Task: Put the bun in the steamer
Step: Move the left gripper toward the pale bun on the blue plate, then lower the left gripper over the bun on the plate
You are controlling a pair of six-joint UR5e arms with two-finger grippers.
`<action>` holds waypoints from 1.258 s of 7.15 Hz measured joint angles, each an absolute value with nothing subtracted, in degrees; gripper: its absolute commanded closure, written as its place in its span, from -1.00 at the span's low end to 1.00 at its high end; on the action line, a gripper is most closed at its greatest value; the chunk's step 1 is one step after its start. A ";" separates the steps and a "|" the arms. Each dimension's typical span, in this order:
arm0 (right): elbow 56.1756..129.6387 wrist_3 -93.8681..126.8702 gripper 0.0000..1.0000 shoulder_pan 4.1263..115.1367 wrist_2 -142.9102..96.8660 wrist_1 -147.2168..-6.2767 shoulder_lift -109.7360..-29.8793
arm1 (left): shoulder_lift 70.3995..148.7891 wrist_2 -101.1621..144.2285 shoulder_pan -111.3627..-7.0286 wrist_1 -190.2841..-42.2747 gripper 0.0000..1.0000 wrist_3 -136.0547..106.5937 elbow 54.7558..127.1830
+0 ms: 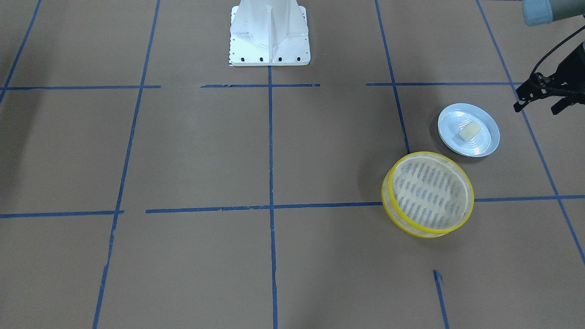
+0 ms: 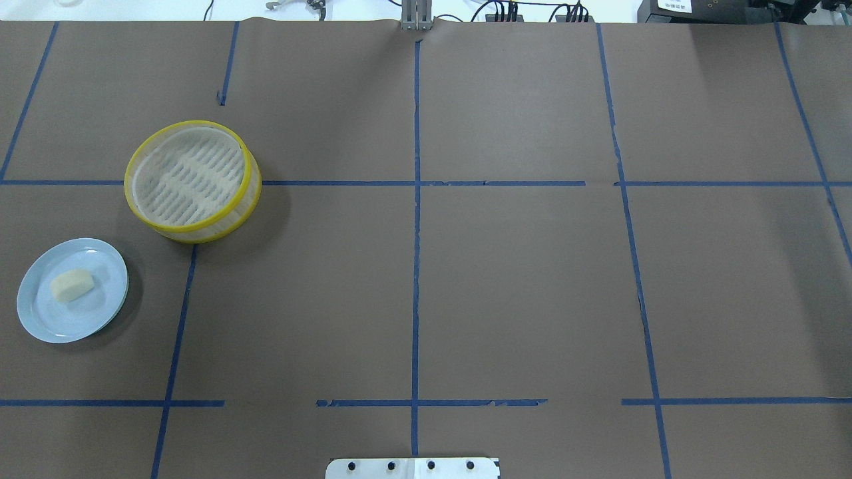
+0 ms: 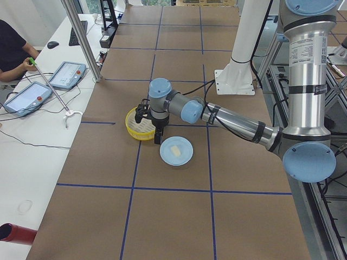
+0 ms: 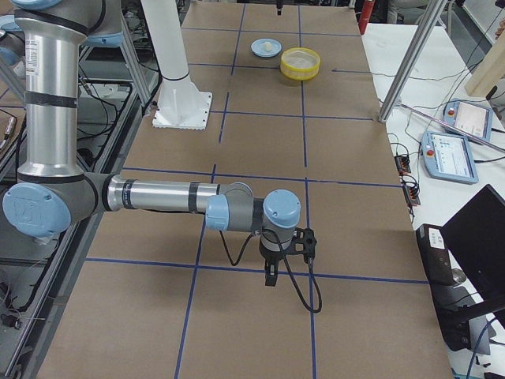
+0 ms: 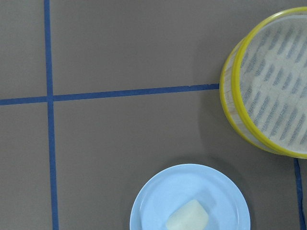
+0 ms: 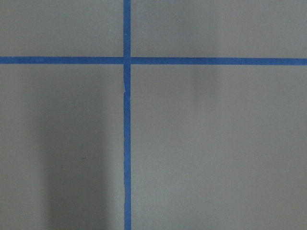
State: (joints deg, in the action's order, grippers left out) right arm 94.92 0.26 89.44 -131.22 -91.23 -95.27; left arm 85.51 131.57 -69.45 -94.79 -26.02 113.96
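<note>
My left gripper is going to grab the bun (image 1: 470, 131) next by its soft-edged sides, so the bun can go in the steamer (image 1: 429, 194).
The bun (image 1: 470, 131) is a small cream-white block lying on a pale blue plate (image 1: 489, 146). It also shows in the overhead view (image 2: 72, 285) and at the bottom of the left wrist view (image 5: 188, 220). The steamer (image 1: 429, 194), a round basket with yellow rims and a slotted base, stands empty just beside the plate (image 2: 192, 179) (image 5: 273, 81). My left gripper (image 1: 538, 108) hovers above the table next to the plate, open and empty. My right gripper (image 4: 288, 257) is far away over bare table at the other end, open.
The white robot base (image 1: 269, 36) stands at the table's middle on the robot's side. Blue tape lines (image 2: 416, 233) cross the brown table cover. An upright metal pole (image 3: 81, 40) and operators' tablets (image 3: 66, 75) are along the far table edge.
</note>
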 measured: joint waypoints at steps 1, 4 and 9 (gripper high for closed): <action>94.92 0.26 -1.00 89.45 -131.22 -91.23 -95.27 | 85.38 131.53 -66.77 -94.87 -1.00 -29.59 114.80; 94.92 0.26 -1.00 89.40 -131.22 -91.23 -95.27 | 83.43 129.09 -59.02 -98.48 -1.00 -38.95 116.04; 94.92 0.26 -1.00 89.45 -131.22 -91.23 -95.27 | 79.73 124.59 -52.56 -117.04 -1.00 -46.11 106.43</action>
